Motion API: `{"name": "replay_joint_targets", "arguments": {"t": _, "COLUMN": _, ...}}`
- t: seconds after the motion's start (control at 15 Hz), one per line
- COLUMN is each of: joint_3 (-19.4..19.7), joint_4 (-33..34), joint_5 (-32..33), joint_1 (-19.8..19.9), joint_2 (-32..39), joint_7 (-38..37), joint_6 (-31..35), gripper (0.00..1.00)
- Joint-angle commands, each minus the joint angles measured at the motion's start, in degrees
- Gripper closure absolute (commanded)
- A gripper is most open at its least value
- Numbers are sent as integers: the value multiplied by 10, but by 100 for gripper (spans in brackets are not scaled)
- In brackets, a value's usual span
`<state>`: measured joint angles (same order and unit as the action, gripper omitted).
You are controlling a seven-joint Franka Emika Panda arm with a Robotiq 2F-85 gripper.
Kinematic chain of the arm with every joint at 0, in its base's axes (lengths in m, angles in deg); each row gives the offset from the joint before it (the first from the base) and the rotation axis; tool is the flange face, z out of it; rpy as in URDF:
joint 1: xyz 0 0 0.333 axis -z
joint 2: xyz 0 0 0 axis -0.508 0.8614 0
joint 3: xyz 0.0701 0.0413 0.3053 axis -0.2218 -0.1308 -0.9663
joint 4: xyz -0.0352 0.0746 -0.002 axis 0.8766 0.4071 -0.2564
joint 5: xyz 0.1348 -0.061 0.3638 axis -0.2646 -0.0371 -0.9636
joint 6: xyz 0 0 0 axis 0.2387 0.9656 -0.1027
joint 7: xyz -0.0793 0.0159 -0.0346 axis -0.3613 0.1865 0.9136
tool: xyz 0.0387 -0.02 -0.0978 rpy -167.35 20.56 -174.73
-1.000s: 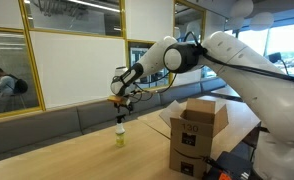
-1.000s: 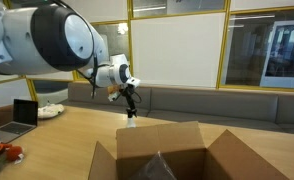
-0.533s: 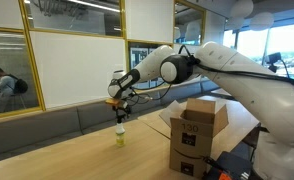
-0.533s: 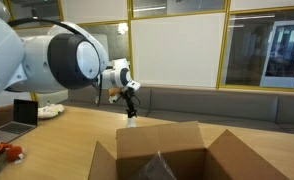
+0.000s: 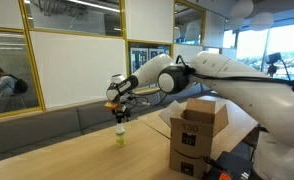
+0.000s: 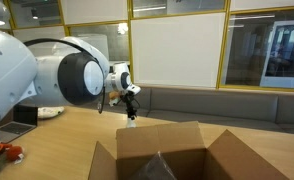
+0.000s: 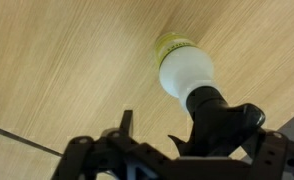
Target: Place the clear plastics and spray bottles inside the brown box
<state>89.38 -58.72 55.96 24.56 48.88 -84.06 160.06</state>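
My gripper closes on the dark spray head next, since in the wrist view the spray head sits between my fingers and level with them.
A small spray bottle [image 5: 120, 136] with yellowish liquid stands upright on the wooden table, beyond the brown box [image 5: 197, 135]. In the wrist view I look down on the bottle's white shoulder [image 7: 184, 72] and dark spray head [image 7: 223, 116]. My gripper [image 5: 120, 110] hangs right over the bottle, open, with the fingers on either side of the spray head. In an exterior view the bottle [image 6: 132, 122] shows just past the open flaps of the brown box [image 6: 202, 150]. A dim wrinkled shape [image 6: 162, 166] lies inside; whether it is the clear plastics I cannot tell.
A laptop [image 6: 25, 112] and a white object [image 6: 50, 110] sit at the table's far end, with an orange item [image 6: 7, 152] nearer. A grey bench [image 6: 217, 102] runs along the glass wall. Dark gear [image 5: 230, 166] lies beside the box.
The arm's large links have moved lower in both exterior views. The gripper has stayed above the spray bottle, sinking slightly, and its jaws have stayed wide.
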Motion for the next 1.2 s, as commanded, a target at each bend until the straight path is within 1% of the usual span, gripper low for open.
{"name": "replay_joint_targets", "arguments": {"t": 0.0, "joint_3": 9, "joint_4": 72, "joint_5": -13, "joint_1": -3, "joint_2": 39, "joint_7": -4, "joint_6": -33, "gripper": 28}}
{"name": "replay_joint_targets", "arguments": {"t": 0.13, "joint_3": 9, "joint_4": 82, "joint_5": -12, "joint_1": -4, "joint_2": 46, "joint_7": -4, "joint_6": -39, "gripper": 42}}
{"name": "replay_joint_targets", "arguments": {"t": 0.2, "joint_3": 10, "joint_4": 87, "joint_5": -12, "joint_1": -4, "joint_2": 49, "joint_7": -4, "joint_6": -43, "gripper": 51}}
{"name": "replay_joint_targets", "arguments": {"t": 0.33, "joint_3": 10, "joint_4": 94, "joint_5": -11, "joint_1": -3, "joint_2": 52, "joint_7": -3, "joint_6": -49, "gripper": 67}}
{"name": "replay_joint_targets", "arguments": {"t": 0.53, "joint_3": 11, "joint_4": 99, "joint_5": -9, "joint_1": -4, "joint_2": 52, "joint_7": -2, "joint_6": -56, "gripper": 89}}
{"name": "replay_joint_targets", "arguments": {"t": 0.6, "joint_3": 12, "joint_4": 99, "joint_5": -8, "joint_1": -4, "joint_2": 51, "joint_7": -2, "joint_6": -59, "gripper": 85}}
{"name": "replay_joint_targets", "arguments": {"t": 0.73, "joint_3": 12, "joint_4": 98, "joint_5": -7, "joint_1": -3, "joint_2": 48, "joint_7": 0, "joint_6": -65, "gripper": 82}}
{"name": "replay_joint_targets", "arguments": {"t": 0.93, "joint_3": 9, "joint_4": 81, "joint_5": 2, "joint_1": 2, "joint_2": 29, "joint_7": -2, "joint_6": -67, "gripper": 82}}
{"name": "replay_joint_targets", "arguments": {"t": 1.13, "joint_3": 18, "joint_4": 54, "joint_5": 7, "joint_1": 5, "joint_2": -2, "joint_7": -2, "joint_6": -69, "gripper": 82}}
